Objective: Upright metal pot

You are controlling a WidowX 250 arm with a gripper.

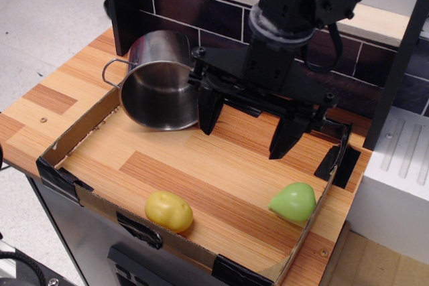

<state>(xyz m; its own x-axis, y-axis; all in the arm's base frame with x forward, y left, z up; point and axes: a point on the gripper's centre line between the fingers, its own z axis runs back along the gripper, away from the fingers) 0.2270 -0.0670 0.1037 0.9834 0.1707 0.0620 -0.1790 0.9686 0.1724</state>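
Observation:
I need to set the tilted pot upright, so I should next grab the metal pot by its steel rim (159, 62) and leave its wire loop handle (107, 72) free.
The metal pot (157, 78) is shiny steel with a thin wire loop handle on its left. It lies tilted on its side at the back left of the wooden counter, its open mouth facing the front. My gripper (248, 132) is open, fingers pointing down. Its left finger (208, 108) stands right at the pot's right rim; I cannot tell if it touches. Its right finger (287, 135) hangs over bare wood further right. Nothing is between the fingers.
A low cardboard wall (80, 125) taped with black tape rims the wooden counter. A yellow toy food (169, 210) lies near the front edge. A green toy food (293, 201) lies at the front right. A dark tiled backsplash (194, 8) stands behind.

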